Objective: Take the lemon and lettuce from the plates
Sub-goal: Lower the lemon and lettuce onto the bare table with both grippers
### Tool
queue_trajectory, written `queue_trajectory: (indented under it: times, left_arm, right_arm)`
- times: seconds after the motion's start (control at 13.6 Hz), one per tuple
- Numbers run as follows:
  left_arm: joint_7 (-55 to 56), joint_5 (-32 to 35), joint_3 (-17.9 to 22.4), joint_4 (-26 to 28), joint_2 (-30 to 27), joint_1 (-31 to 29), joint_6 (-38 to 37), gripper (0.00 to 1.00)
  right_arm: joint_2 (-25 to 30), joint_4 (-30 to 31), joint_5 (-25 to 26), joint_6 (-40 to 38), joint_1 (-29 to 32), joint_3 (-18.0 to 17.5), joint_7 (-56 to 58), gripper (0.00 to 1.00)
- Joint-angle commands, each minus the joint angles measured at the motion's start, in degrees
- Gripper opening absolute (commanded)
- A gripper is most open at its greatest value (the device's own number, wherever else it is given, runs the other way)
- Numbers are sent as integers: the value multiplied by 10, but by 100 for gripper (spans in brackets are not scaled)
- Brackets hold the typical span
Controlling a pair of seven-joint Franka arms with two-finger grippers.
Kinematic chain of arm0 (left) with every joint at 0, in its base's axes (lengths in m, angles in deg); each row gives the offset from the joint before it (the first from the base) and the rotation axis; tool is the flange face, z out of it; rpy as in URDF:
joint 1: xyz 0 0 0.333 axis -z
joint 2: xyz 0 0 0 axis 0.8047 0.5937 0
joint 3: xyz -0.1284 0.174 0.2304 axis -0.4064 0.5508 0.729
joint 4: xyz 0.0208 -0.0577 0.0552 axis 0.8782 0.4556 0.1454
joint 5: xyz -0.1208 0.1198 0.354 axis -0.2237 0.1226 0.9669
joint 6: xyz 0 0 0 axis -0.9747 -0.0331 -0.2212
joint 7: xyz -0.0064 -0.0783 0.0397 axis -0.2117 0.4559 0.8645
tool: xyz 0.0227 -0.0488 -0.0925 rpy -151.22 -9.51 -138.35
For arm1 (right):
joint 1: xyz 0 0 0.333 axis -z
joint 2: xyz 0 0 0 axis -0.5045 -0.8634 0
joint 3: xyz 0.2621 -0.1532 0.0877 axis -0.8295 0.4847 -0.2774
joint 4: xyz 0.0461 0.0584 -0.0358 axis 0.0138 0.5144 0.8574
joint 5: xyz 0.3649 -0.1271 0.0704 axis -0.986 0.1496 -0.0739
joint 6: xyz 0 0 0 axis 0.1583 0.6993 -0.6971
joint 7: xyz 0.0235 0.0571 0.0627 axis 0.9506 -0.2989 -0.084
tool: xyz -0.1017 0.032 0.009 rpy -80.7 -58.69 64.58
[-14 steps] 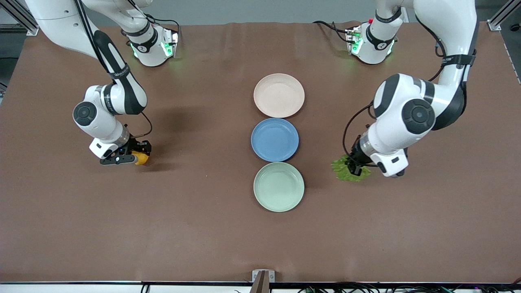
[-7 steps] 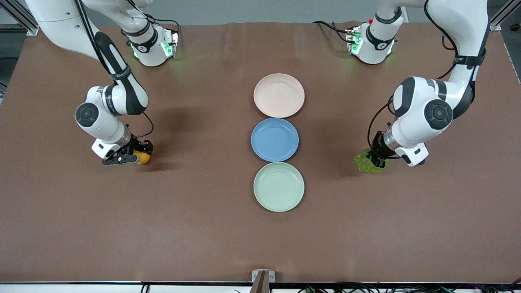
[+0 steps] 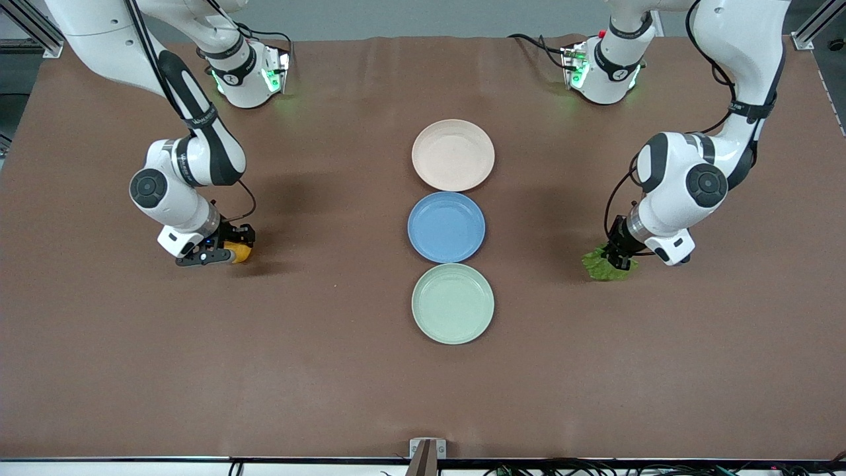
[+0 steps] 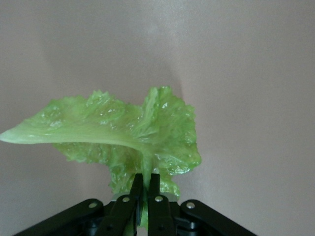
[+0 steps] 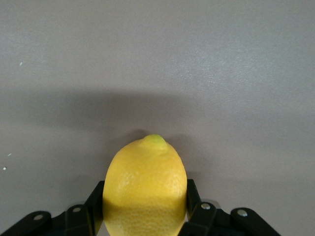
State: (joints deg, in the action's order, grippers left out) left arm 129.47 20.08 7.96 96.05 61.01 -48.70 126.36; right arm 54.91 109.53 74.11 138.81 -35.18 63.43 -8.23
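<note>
The lemon [image 3: 239,252] [image 5: 145,184] is low on the tabletop with its shadow close around it. It is ready to be released, so my right gripper should open.
My left gripper [image 3: 618,259] is shut on the lettuce [image 3: 601,266], a crinkled green leaf, low over bare table toward the left arm's end; in the left wrist view my left gripper [image 4: 145,184] pinches the leaf [image 4: 128,135] at its rib. My right gripper [image 3: 228,253] is shut on the lemon [image 3: 239,252], low over bare table toward the right arm's end; the right wrist view shows my right gripper [image 5: 145,206] with the yellow lemon [image 5: 145,184] between its fingers. The pink-beige plate [image 3: 453,155] and the mint green plate [image 3: 453,303] both lie bare mid-table.
A blue plate [image 3: 446,227] lies between the two other plates, in one line across the middle of the brown table. Both arm bases stand along the table's edge farthest from the front camera.
My left gripper carried the lettuce away from the plates toward the left arm's end of the table. My right gripper shifted the lemon slightly toward the plates.
</note>
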Motion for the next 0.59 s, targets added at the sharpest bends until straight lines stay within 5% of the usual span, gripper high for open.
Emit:
queue_trajectory:
  times: [0.0,0.22,0.29,0.37,0.44,0.52]
  left_arm:
    - [-14,-13,-5,3,24,-5,43,2]
    - [-14,-13,-5,3,39,-5,61,5]
    - [-14,-13,-5,3,38,-5,61,16]
    - [-14,-12,-5,1,37,-6,61,51]
    - [-19,-12,-5,-1,33,-7,61,79]
    - [-30,-12,-6,-4,25,-7,60,81]
  right_arm:
    - [6,7,-14,-4,7,-8,13,9]
    - [6,7,-14,-12,0,-8,13,10]
    - [5,6,-14,-12,0,-8,13,18]
    - [5,6,-14,-12,0,-8,13,30]
    - [4,5,-14,-12,0,-8,13,66]
    - [3,4,-14,-12,0,-8,12,100]
